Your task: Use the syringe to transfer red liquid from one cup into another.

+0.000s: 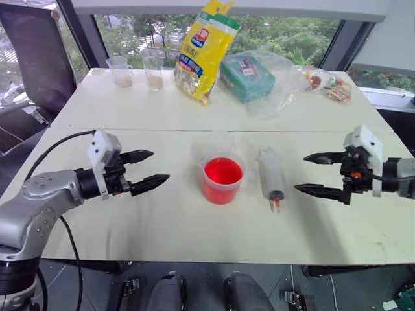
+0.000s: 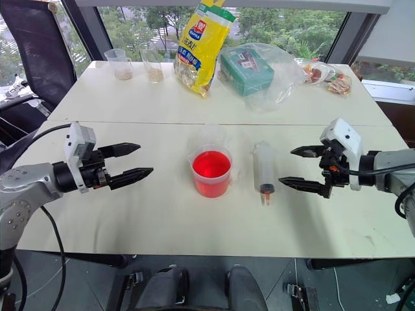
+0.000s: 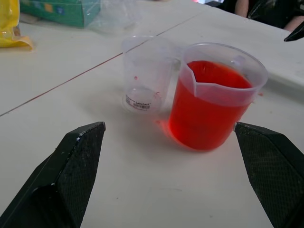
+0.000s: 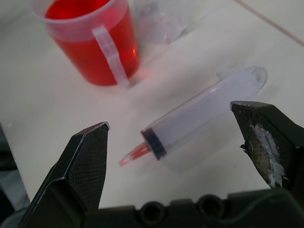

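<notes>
The syringe is long and has a slim orange tip (image 1: pixel 276 205) at one end. My right gripper should grab the syringe around the middle of its body (image 1: pixel 272 173) next.
A clear measuring cup (image 1: pixel 222 179) full of red liquid (image 1: pixel 222 172) stands at the table's middle. Right behind it, touching or nearly so, is an empty colourless cup (image 3: pixel 145 76), faint in the head views. The syringe (image 1: pixel 271 177) lies flat just right of the red cup, its orange tip toward the near edge, plunger pushed in. My left gripper (image 1: pixel 150 171) hovers open to the left of the red cup, fingers pointing at it. My right gripper (image 1: pixel 312 173) hovers open to the right of the syringe, fingers aimed toward it. Neither holds anything.
At the table's far side stand two clear cups (image 1: pixel 120 71) with beige contents, a yellow bag (image 1: pixel 206 48), a green box (image 1: pixel 247 76) in clear plastic wrap and snack packets (image 1: pixel 329 85). A dark chair (image 1: pixel 35 58) is at the far left.
</notes>
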You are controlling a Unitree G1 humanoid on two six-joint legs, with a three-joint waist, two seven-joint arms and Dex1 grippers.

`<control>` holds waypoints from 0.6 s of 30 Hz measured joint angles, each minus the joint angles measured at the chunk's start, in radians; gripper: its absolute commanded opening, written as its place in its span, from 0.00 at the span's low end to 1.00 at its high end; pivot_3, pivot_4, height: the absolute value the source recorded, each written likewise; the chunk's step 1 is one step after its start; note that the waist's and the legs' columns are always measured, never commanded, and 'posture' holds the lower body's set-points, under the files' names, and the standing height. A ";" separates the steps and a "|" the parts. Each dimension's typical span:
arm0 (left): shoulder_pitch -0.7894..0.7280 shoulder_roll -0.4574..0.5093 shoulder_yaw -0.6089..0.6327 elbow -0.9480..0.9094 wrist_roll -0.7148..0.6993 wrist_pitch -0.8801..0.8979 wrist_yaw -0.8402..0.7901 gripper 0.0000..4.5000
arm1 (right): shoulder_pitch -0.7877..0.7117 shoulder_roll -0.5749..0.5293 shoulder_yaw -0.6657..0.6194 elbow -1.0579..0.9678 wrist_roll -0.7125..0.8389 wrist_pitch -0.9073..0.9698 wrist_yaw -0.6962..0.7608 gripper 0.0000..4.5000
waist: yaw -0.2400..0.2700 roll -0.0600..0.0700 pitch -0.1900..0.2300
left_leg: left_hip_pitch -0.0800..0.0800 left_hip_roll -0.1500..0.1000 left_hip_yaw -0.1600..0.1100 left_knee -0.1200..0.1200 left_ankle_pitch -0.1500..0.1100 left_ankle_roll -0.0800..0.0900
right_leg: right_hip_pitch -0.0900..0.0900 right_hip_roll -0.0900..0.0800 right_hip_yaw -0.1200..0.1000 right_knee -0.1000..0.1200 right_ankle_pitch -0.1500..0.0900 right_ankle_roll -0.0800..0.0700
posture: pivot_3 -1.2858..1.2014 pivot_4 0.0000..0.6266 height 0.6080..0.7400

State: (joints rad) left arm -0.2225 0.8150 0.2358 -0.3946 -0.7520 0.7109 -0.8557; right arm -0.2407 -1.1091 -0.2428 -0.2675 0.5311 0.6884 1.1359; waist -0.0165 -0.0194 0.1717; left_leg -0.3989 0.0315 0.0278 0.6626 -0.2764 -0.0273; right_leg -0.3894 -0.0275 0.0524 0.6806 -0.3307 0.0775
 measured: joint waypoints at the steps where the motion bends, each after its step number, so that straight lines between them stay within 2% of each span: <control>1: -0.003 0.000 -0.003 0.002 0.001 0.000 -0.001 1.00 | -0.008 -0.001 0.002 0.000 0.003 0.010 -0.003 1.00 | 0.000 0.000 0.000 | 0.000 0.000 0.000 0.000 0.000 0.000 | 0.000 0.000 0.000 0.000 0.000 0.000 | 0.52 0.24 1.00; 4: -0.014 0.000 -0.017 0.005 0.003 0.000 -0.007 1.00 | -0.068 -0.002 0.038 0.005 0.006 0.074 -0.027 1.00 | -0.004 0.000 0.000 | 0.000 0.000 0.000 0.000 0.000 0.000 | 0.000 0.000 0.000 0.000 0.000 0.000 | 0.52 0.24 1.00; 10: -0.037 -0.006 -0.035 0.024 0.017 -0.007 -0.016 1.00 | -0.365 0.011 0.221 0.098 0.008 0.381 -0.122 1.00 | -0.004 0.001 0.000 | -0.002 0.000 0.000 0.000 0.000 0.000 | -0.003 0.000 0.000 0.000 0.000 0.000 | 0.52 0.24 1.00; 14: -0.067 -0.044 -0.075 0.040 0.047 -0.042 -0.016 1.00 | -0.677 0.136 0.420 0.299 -0.040 0.688 -0.218 1.00 | -0.009 0.001 0.000 | -0.007 0.000 0.000 0.001 0.000 0.000 | -0.009 -0.001 0.001 0.002 0.001 -0.001 | 0.52 0.24 1.00; 18: -0.066 -0.059 -0.095 0.043 0.069 -0.056 -0.012 1.00 | -0.846 0.219 0.583 0.433 -0.072 0.871 -0.273 1.00 | -0.003 0.001 0.000 | -0.016 0.000 0.000 0.001 0.000 0.000 | -0.019 0.000 0.000 0.002 0.001 -0.001 | 0.52 0.24 1.00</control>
State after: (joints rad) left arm -0.2888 0.7563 0.1404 -0.3518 -0.6831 0.6553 -0.8678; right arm -1.0869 -0.8901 0.3406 0.1656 0.4589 1.5596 0.8628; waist -0.0192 -0.0185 0.1719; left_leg -0.4145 0.0318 0.0278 0.6632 -0.2763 -0.0274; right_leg -0.4081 -0.0278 0.0525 0.6826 -0.3301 0.0762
